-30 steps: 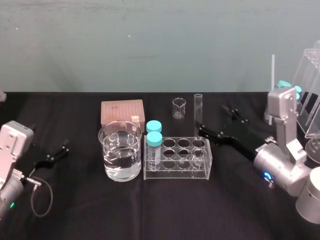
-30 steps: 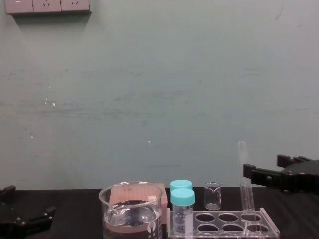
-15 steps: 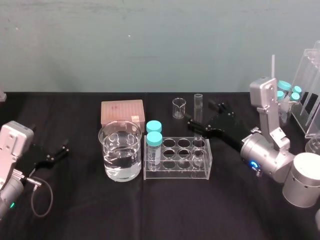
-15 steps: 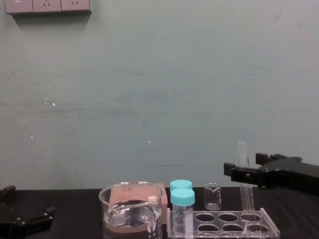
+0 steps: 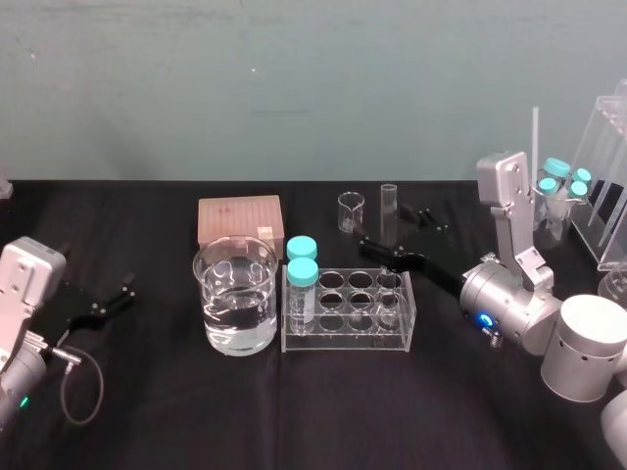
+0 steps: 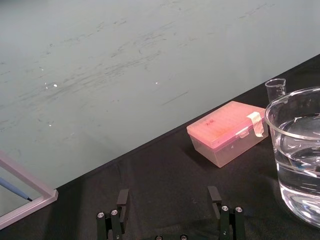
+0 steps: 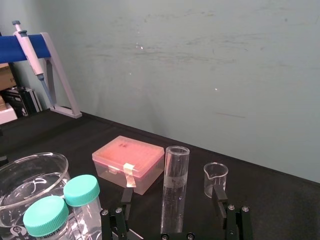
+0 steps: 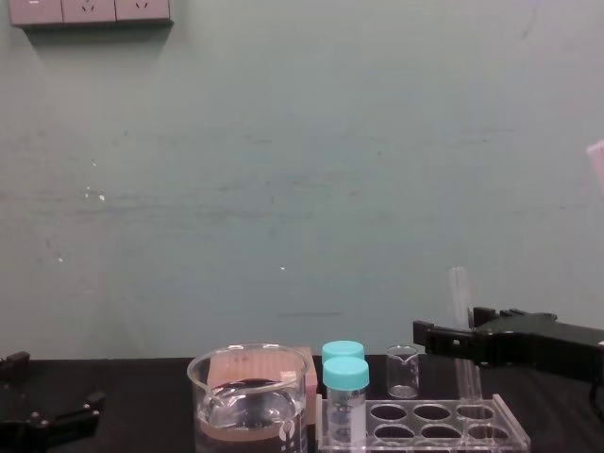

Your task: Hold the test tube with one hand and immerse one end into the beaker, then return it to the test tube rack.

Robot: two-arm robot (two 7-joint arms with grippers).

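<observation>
Next, my right gripper grabs the test tube by its upper half [image 8: 462, 321], so the test tube's closed end [image 8: 472, 420] stays free to dip into the beaker.
The test tube [image 5: 389, 208] stands upright in a back right hole of the clear test tube rack [image 5: 348, 339]. My right gripper [image 5: 394, 230] is open around the tube's middle, one finger on each side. In the right wrist view the tube [image 7: 176, 190] rises between the fingers [image 7: 218, 196] with gaps on both sides. In the chest view the gripper [image 8: 460, 332] crosses the tube [image 8: 461, 288] above the rack [image 8: 425, 427]. The large beaker [image 5: 235, 294], part full of water, stands left of the rack. My left gripper [image 5: 120, 295] rests open at the far left.
Two teal-capped vials [image 5: 302, 266] stand in the rack's left end. A pink box [image 5: 240, 220] sits behind the beaker and a tiny beaker [image 5: 351, 211] behind the rack. A clear stand [image 5: 609, 191] with more vials is at the far right. A pipette stand [image 7: 50, 55] stands at the table's far left.
My right gripper has moved left toward the rack, from beside the test tube to having its open fingers on both sides of it. The left arm has not moved.
</observation>
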